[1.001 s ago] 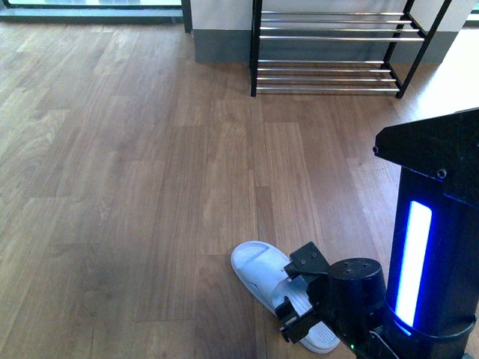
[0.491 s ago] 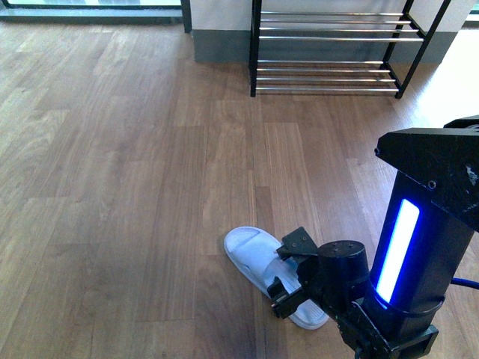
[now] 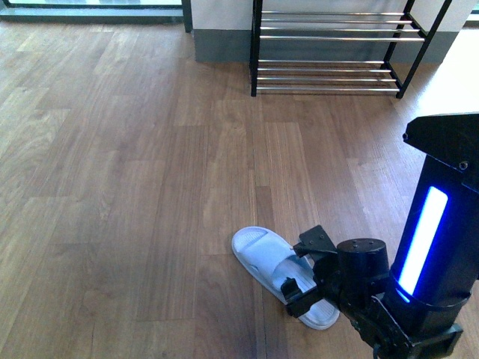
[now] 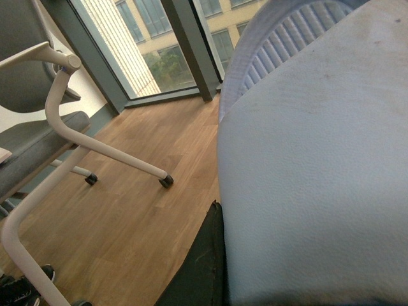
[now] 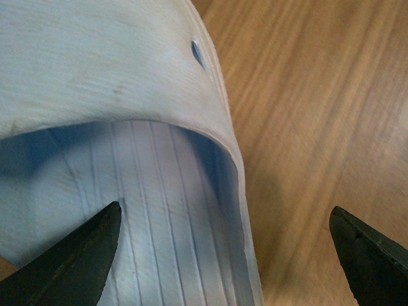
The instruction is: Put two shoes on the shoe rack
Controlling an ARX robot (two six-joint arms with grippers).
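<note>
The white slipper needs to be pinched next by its strap's thin side edge with my right gripper, since the slipper's ribbed insole is wider than the gripper's open fingers.
No grey sneakers are in view; the shoes I see are white slippers and a dark shoe. One white slipper (image 3: 278, 273) lies on the wood floor near me. My right gripper (image 3: 301, 275) is open over its strap; in the right wrist view the gripper (image 5: 224, 210) straddles the slipper's (image 5: 127, 95) edge, one finger (image 5: 76, 255) over the ribbed insole, the other over bare floor. My left gripper (image 4: 255, 280), out of the front view, is shut on another white slipper (image 4: 312, 166); one black finger (image 4: 205, 264) shows against it. The shoe rack (image 3: 329, 45), black frame with silver bars, stands against the far wall.
A chair with a white tube frame (image 4: 70, 127) and castors stands beside the left gripper, in front of tall windows. A dark shoe (image 4: 19, 290) lies by the chair's base. A grey wall base (image 3: 221, 45) runs left of the rack.
The right arm has shifted and the slipper under it has slid a little away from me across the floor. The right gripper stays open over it.
</note>
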